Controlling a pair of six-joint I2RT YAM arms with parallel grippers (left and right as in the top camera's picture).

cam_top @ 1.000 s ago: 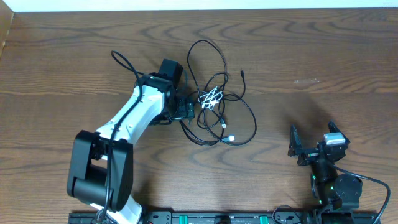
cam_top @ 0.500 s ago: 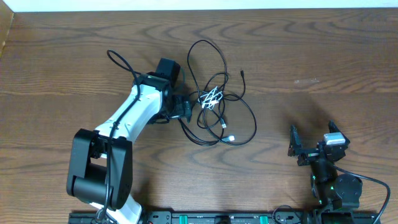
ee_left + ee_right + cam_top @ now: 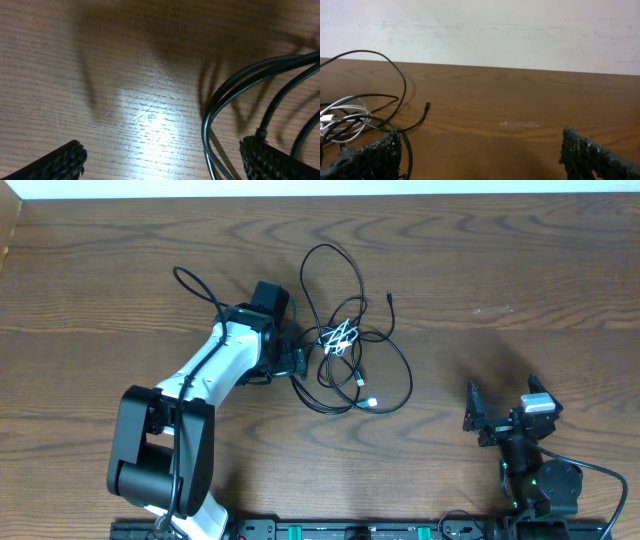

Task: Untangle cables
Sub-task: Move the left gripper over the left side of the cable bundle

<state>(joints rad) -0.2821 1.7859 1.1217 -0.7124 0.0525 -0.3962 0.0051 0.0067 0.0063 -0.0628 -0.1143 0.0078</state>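
The black cords need untangling, so my left gripper should next grab their outer bend, away from the white cord.
The cables lie in one tangle [image 3: 350,350] at the table's middle. Two long black cords loop over each other, and a short white one [image 3: 340,337] is bunched inside the loops. My left gripper [image 3: 298,356] is low over the wood at the tangle's left edge and stands open. In the left wrist view black strands [image 3: 212,115] curve down between its fingers, close to the right fingertip [image 3: 262,152]. My right gripper [image 3: 502,398] stands open near the front right, well away from the tangle. Its view shows the black loops [image 3: 380,95] and the white cord [image 3: 340,112] at far left.
The brown wooden table [image 3: 520,270] ends at a pale wall along the back [image 3: 485,30]. A thick black wire [image 3: 195,280] arcs off the left arm. The arms' base rail [image 3: 330,530] runs along the front edge.
The left gripper has come down a little and shifted slightly, still at the tangle's edge. The cables and the right arm have not moved.
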